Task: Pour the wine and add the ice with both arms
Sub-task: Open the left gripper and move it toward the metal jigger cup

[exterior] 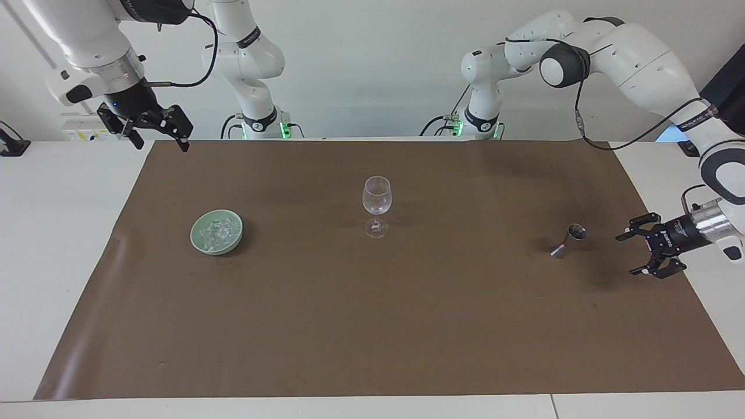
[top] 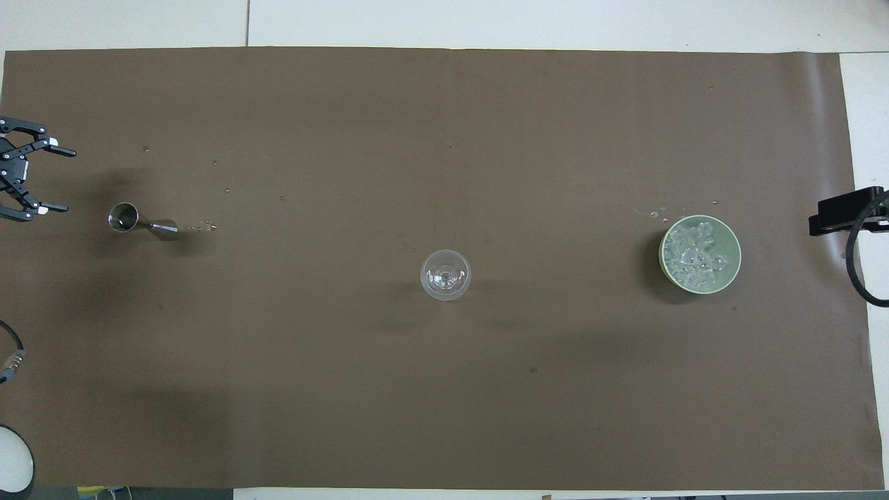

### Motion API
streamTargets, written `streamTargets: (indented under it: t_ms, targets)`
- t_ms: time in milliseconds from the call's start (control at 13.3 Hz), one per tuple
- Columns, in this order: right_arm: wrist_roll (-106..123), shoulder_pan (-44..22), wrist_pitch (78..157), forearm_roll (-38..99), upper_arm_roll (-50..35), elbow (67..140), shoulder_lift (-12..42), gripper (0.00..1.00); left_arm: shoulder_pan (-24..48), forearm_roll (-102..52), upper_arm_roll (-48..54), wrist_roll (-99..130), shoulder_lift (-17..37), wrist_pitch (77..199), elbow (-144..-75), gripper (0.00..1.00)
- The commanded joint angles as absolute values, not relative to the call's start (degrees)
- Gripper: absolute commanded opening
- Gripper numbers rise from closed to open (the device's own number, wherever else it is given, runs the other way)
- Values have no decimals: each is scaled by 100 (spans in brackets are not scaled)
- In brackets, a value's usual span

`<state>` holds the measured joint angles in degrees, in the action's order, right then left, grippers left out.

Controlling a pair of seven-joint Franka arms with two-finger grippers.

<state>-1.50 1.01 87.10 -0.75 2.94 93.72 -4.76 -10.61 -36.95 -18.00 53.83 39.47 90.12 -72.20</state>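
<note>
I should next take hold of the small metal jigger by its narrow middle (top: 149,224) with my left gripper, to pour wine into the stemmed glass (top: 445,275).
A clear stemmed wine glass (exterior: 377,201) (top: 445,275) stands upright in the middle of the brown mat. A small steel jigger (exterior: 569,240) (top: 142,222) stands toward the left arm's end. No wine shows, and I cannot tell what the jigger holds. The ice (exterior: 216,233) (top: 698,253) is heaped in a pale green bowl (exterior: 195,235) (top: 736,239) toward the right arm's end. My left gripper (exterior: 626,255) (top: 68,180) hangs low beside the jigger, open and empty, its jaws turned toward it with a gap between. My right gripper (exterior: 163,145) is raised by the middle of the mat's end edge, near the bowl, open and empty.
The brown mat (exterior: 372,326) covers most of the white table (exterior: 64,233). A few small droplets (top: 207,226) lie on the mat beside the jigger. Black cable loops (top: 858,271) show at the overhead view's side edges.
</note>
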Motion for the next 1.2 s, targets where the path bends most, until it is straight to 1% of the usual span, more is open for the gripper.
streamTargets:
  t_ms: [0,151,301,452,527,602,753,904,1130]
  targets:
    - [-26,167,8745,-53,264,9457,-554,100,-1098,-4024,-1837,5581,3148,9500,-8811,100]
    - [-26,167,8745,-53,272,9457,-554,100,-1221,-4113,-1802,5494,2797,9553,-9445,100]
    - [-18,167,8745,-53,272,9457,-554,100,-1247,-4777,-1811,5493,2480,9588,-10078,100]
    - [-18,167,8745,-53,272,9457,-554,100,-1169,-5009,-1819,5511,2347,9615,-10265,100]
    - [-18,167,8745,-53,264,9457,-554,100,-1143,-5149,-1819,5502,2294,9720,-10474,100]
    - [-26,167,8745,-53,264,9457,-554,100,-1203,-5464,-1802,5458,2172,9982,-10772,100]
    - [-26,167,8745,-53,264,9457,-554,100,-1230,-5853,-1802,5108,2014,10116,-11169,100]
    - [-18,167,8745,-53,264,9457,-554,100,-1248,-6334,-1819,4678,1785,10282,-11757,100]
    - [-26,167,8745,-53,272,9457,-554,100,-1152,-7116,-1784,4002,1539,10993,-12610,100]
